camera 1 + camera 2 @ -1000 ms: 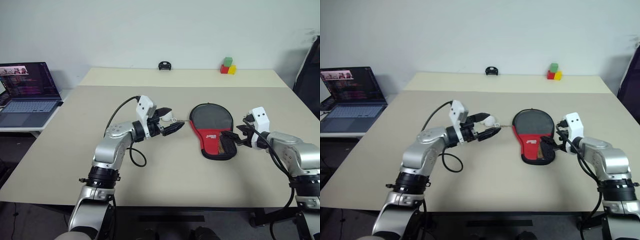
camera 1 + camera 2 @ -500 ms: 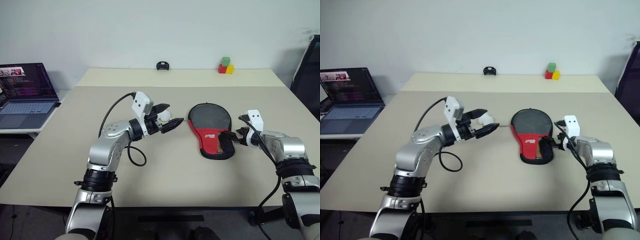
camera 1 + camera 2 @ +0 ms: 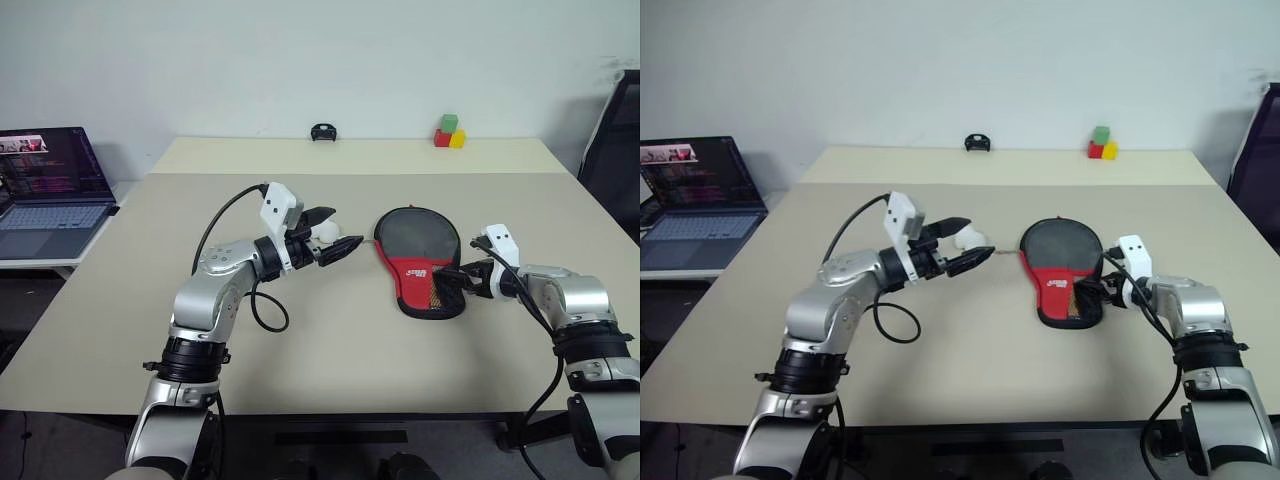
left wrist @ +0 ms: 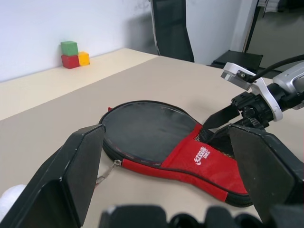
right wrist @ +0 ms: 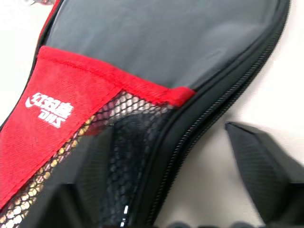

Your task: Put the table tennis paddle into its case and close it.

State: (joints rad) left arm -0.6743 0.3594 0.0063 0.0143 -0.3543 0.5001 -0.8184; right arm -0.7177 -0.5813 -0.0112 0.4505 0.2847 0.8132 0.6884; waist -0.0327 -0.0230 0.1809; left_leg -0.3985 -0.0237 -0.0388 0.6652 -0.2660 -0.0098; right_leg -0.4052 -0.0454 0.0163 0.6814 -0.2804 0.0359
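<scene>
I need to grip the case by its zippered edge [image 5: 166,161] beside the mesh pocket [image 5: 128,142] with my right gripper next. That gets the case in position for closing.
The case [image 3: 415,275] lies flat on the table [image 3: 300,340], right of centre, with its red logo panel up and its mesh end toward my right arm. The case's own round black cover shows above the red panel, and something shows dimly through the mesh [image 5: 118,142]. The zipper pull [image 4: 111,166] hangs loose at the round end. My right gripper [image 3: 450,285] is at the case's mesh end, jaws apart astride its zippered edge. My left gripper [image 3: 345,227] hovers open and empty to the left of the case.
A small white round thing [image 3: 322,232] shows beside the left gripper's fingers. At the far table edge stand coloured blocks [image 3: 447,132] and a small black object [image 3: 322,131]. An open laptop [image 3: 50,190] sits on a side table at left. A dark chair [image 3: 615,130] is at right.
My right gripper has sunk and moved in onto the case's mesh end, and its fingers have narrowed. The left gripper has stayed put, open. The camera view has shifted slightly.
</scene>
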